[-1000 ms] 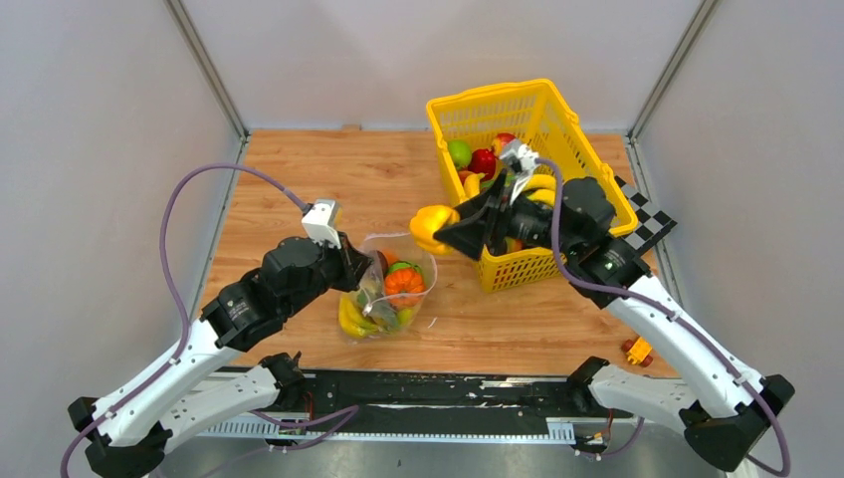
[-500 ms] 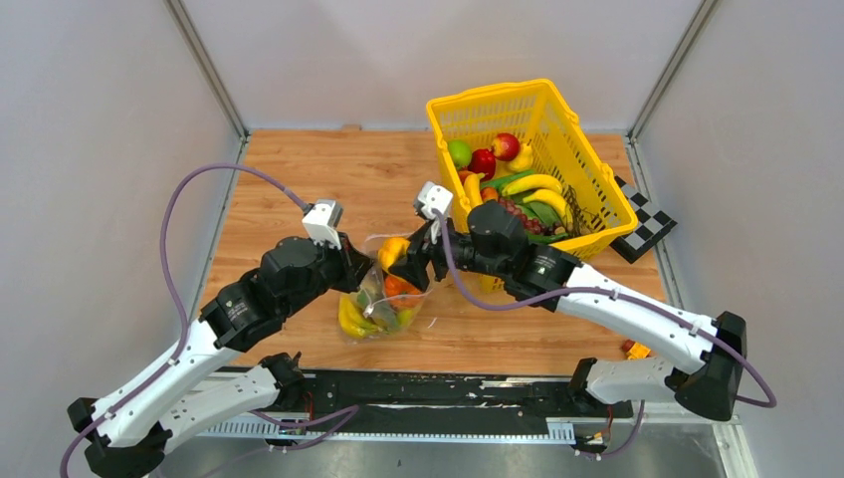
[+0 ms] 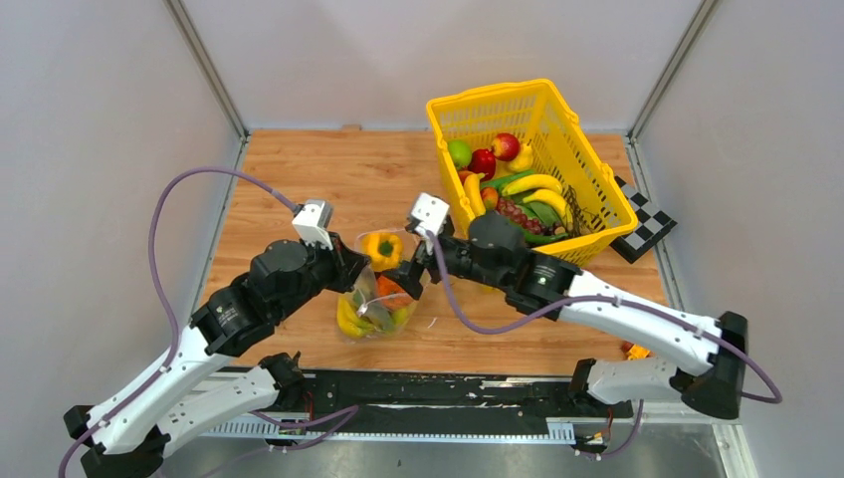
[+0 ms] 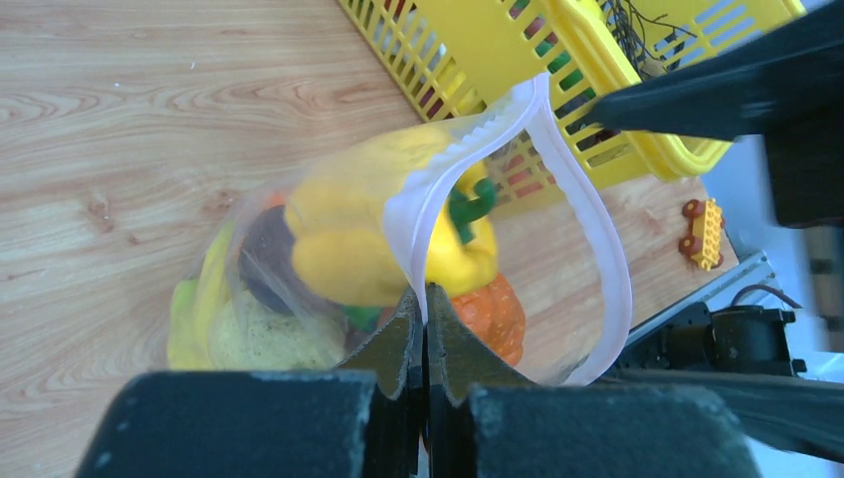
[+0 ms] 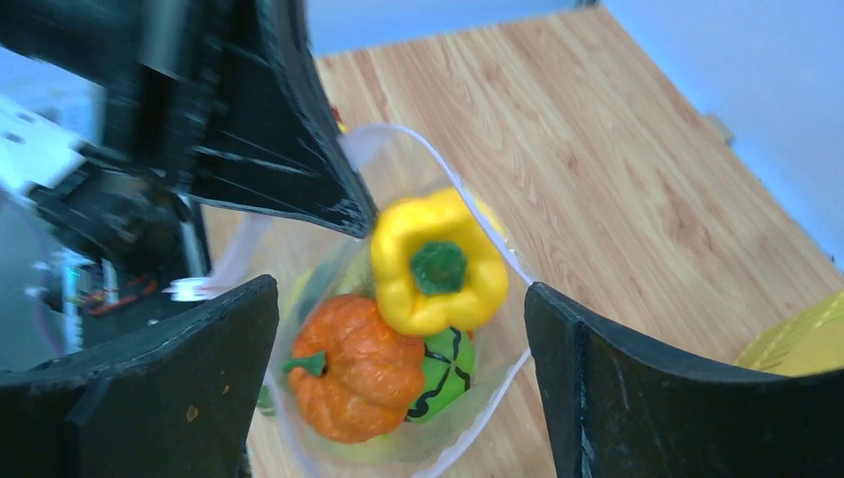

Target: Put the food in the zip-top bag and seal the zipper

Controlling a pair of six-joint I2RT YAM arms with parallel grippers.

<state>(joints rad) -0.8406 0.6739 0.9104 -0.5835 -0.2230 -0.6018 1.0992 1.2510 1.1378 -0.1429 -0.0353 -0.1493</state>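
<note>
The robot's right gripper should grab the bag's zipper rim on the basket side, opposite the left gripper, so that the left gripper is freed and the bag can be turned for sealing.
The clear zip-top bag point(image 3: 376, 299) stands open on the wooden table. My left gripper point(image 4: 426, 311) is shut on its whitish zipper rim point(image 4: 413, 199) and holds the mouth up. Inside lie a yellow pepper point(image 5: 436, 264), an orange pumpkin point(image 5: 350, 364), a green striped piece point(image 5: 444, 366) and yellow bananas point(image 3: 348, 317). The pepper point(image 3: 382, 248) sits at the bag's mouth. My right gripper point(image 5: 398, 388) is open and empty, its fingers on either side of the bag's mouth, just above it.
A yellow basket point(image 3: 572, 214) stands at the back right with apples point(image 3: 506, 145), bananas point(image 3: 532, 183), a green fruit point(image 3: 459, 152) and other food. A checkered board point(image 3: 647, 227) lies right of it. A small orange toy point(image 3: 637, 350) lies near the front right edge.
My right gripper carried the yellow pepper from the basket leftward to the bag and let go of it; the pepper now rests in the bag's mouth. The left arm kept holding the rim.
</note>
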